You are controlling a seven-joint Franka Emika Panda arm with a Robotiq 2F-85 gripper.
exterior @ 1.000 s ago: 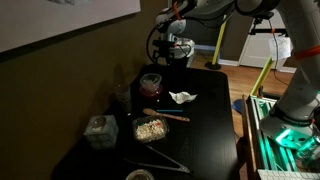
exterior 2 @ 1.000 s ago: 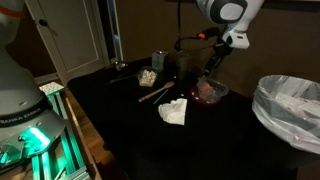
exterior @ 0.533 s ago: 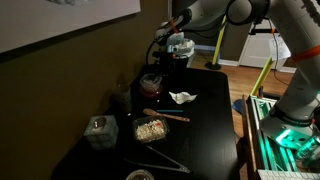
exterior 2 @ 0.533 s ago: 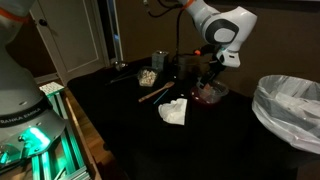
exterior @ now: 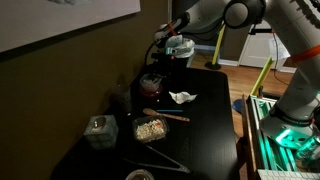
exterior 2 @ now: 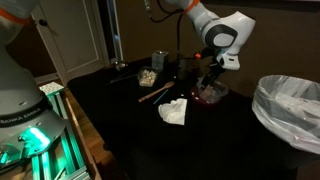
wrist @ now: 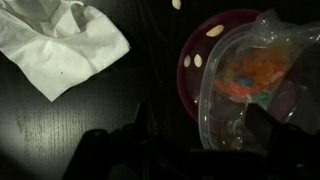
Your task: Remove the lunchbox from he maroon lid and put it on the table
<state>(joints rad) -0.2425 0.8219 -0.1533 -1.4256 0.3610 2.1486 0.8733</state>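
Observation:
My gripper grabs the lunchbox by its near side at its rim next, one finger inside, to leave its base free to set on the table.
The lunchbox point(wrist: 250, 80), a round see-through tub holding colourful bits, sits tilted on the maroon lid point(wrist: 200, 50) on the black table point(wrist: 60, 130). In the wrist view my gripper point(wrist: 203, 135) hangs low over them, jaws wide apart. One finger point(wrist: 140, 130) is outside the tub's rim. The other finger point(wrist: 265, 125) is over the tub, so the near wall lies between them, not pinched. In both exterior views the gripper point(exterior: 152, 68) point(exterior 2: 210, 78) is right above the lunchbox point(exterior: 150, 84) point(exterior 2: 210, 93) at the table's far end.
A crumpled white napkin point(wrist: 60, 40) point(exterior: 182, 97) point(exterior 2: 174, 111) lies beside the lid. A rectangular clear box of food point(exterior: 150, 128), a grey box point(exterior: 98, 130), a wooden spoon point(exterior: 165, 116) and metal tongs point(exterior: 160, 160) lie along the table. A white-bagged bin point(exterior 2: 290, 105) stands nearby.
My gripper has come down from above the table's far end onto the lunchbox. The lunchbox and lid have not moved.

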